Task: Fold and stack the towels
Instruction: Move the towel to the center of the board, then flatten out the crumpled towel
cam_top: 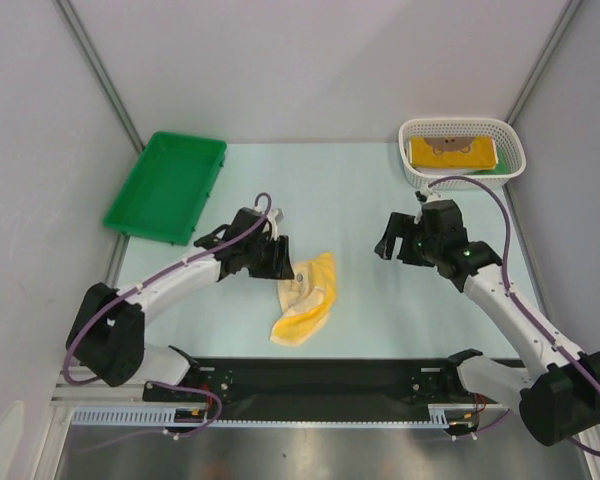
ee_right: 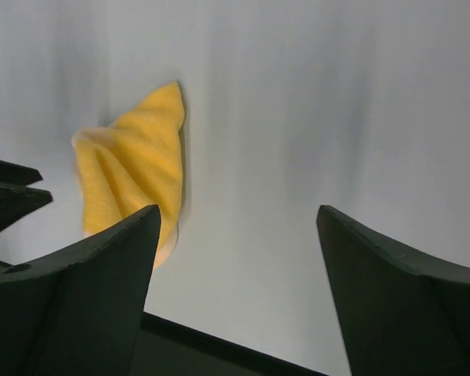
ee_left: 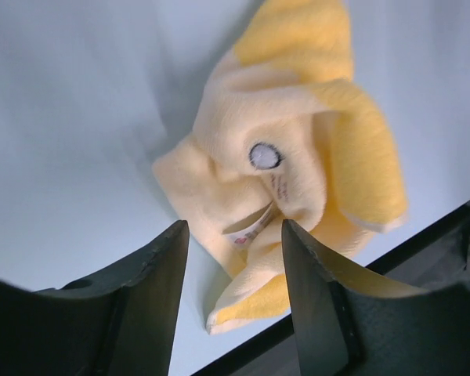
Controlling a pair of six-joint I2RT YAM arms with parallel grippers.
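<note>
The towel will be folded, so my left gripper will grab the crumpled towel's pale edge near the label point(cam_top: 285, 297) point(ee_left: 233, 244) and leave the rest free to spread.
A crumpled yellow towel point(cam_top: 308, 298) lies on the table in front of the left arm; its paler underside and a small label show in the left wrist view point(ee_left: 282, 141). My left gripper point(cam_top: 286, 268) hovers just left of the towel, open point(ee_left: 233, 231), its fingers point(ee_left: 160, 282) apart and not touching the cloth that lies below them. My right gripper point(cam_top: 389, 246) hangs open and empty point(ee_right: 236, 211) over bare table right of the towel point(ee_right: 133, 168). A folded yellow towel point(cam_top: 450, 152) with brown marks lies in the basket on a green towel point(cam_top: 486, 168).
The white mesh basket point(cam_top: 515, 150) stands at the back right. A green plastic tray point(cam_top: 165, 185) sits at the back left. A black strip point(cam_top: 320, 375) runs along the near table edge, close to the crumpled towel's lower end.
</note>
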